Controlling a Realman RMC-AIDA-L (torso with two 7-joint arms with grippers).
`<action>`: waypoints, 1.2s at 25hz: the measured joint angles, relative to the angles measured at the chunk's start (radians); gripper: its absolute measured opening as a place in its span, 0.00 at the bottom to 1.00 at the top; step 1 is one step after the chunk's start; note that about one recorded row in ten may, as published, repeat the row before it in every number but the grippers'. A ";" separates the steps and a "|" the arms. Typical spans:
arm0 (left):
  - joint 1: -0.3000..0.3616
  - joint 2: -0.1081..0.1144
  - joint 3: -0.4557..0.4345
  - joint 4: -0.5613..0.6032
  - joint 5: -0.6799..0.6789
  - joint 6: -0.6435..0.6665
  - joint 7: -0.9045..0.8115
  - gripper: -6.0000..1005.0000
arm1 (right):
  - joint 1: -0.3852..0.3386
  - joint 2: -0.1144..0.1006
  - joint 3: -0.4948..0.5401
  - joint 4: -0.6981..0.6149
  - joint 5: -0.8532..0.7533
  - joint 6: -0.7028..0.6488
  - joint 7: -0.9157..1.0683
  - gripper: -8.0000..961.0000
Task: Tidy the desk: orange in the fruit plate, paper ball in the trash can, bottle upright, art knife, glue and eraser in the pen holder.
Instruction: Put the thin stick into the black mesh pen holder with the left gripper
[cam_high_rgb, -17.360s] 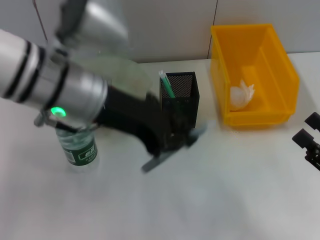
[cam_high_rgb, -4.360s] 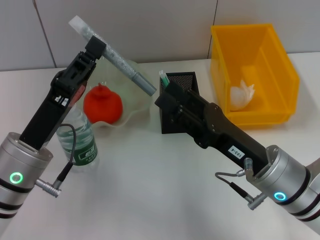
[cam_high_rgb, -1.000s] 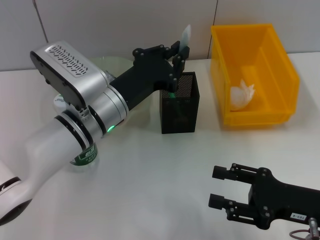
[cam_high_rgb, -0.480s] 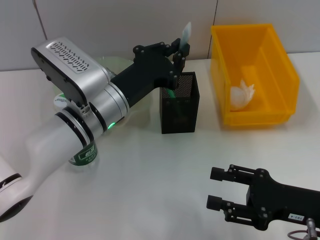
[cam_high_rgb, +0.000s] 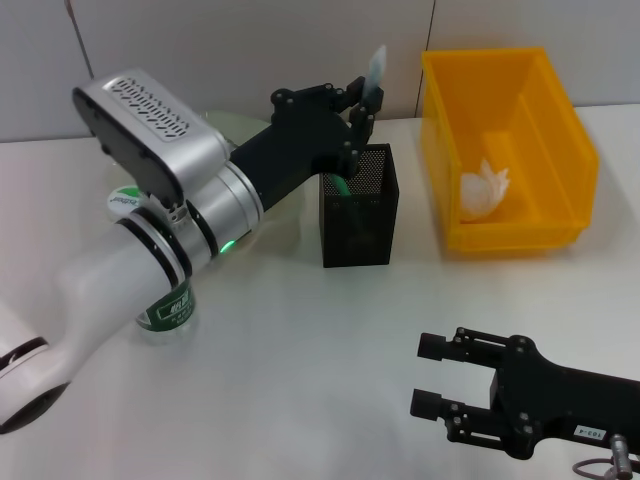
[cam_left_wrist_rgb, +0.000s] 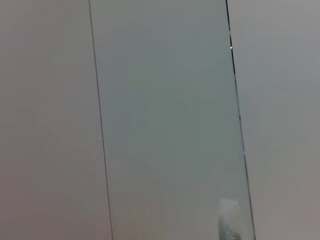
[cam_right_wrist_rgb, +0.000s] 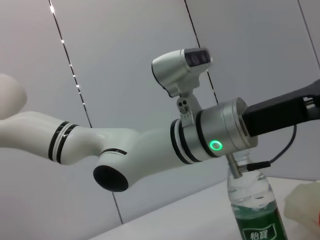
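I should open my left gripper now, because the grey art knife (cam_high_rgb: 375, 68) is upright over the pen holder's opening (cam_high_rgb: 370, 170).
My left gripper (cam_high_rgb: 358, 108) is shut on the grey art knife (cam_high_rgb: 375, 68) and holds it upright over the black mesh pen holder (cam_high_rgb: 357, 220); the knife's lower part is hidden by the fingers. A green-and-white stick (cam_high_rgb: 343, 186) stands inside the holder. The bottle (cam_high_rgb: 168, 305) stands upright beneath my left arm and also shows in the right wrist view (cam_right_wrist_rgb: 255, 212). The paper ball (cam_high_rgb: 484, 190) lies in the yellow trash can (cam_high_rgb: 512, 238). Only a sliver of the fruit plate (cam_high_rgb: 228, 123) shows; the orange is hidden behind my arm. The eraser is out of view. My right gripper (cam_high_rgb: 430, 376) is open and empty near the table's front.
My left arm (cam_high_rgb: 190, 215) stretches across the table's left half, over the plate and bottle. The trash can stands at the back right beside the pen holder. The left wrist view shows only wall panels (cam_left_wrist_rgb: 165, 120). A wall runs behind the table.
Earlier the left gripper held the knife high over the plate and the right gripper was at the pen holder. Now the knife is over the holder and the right arm has drawn back to the front.
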 joint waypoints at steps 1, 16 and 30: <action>-0.017 0.000 0.003 -0.007 0.010 -0.016 0.000 0.14 | 0.001 0.000 0.000 0.000 0.000 -0.002 0.001 0.70; -0.023 0.000 -0.025 -0.008 0.036 -0.024 -0.005 0.26 | 0.005 0.000 0.000 -0.001 -0.001 -0.007 0.014 0.70; 0.388 0.034 -0.147 0.303 0.444 0.154 -0.168 0.78 | -0.002 -0.017 0.011 0.070 0.007 -0.012 0.049 0.70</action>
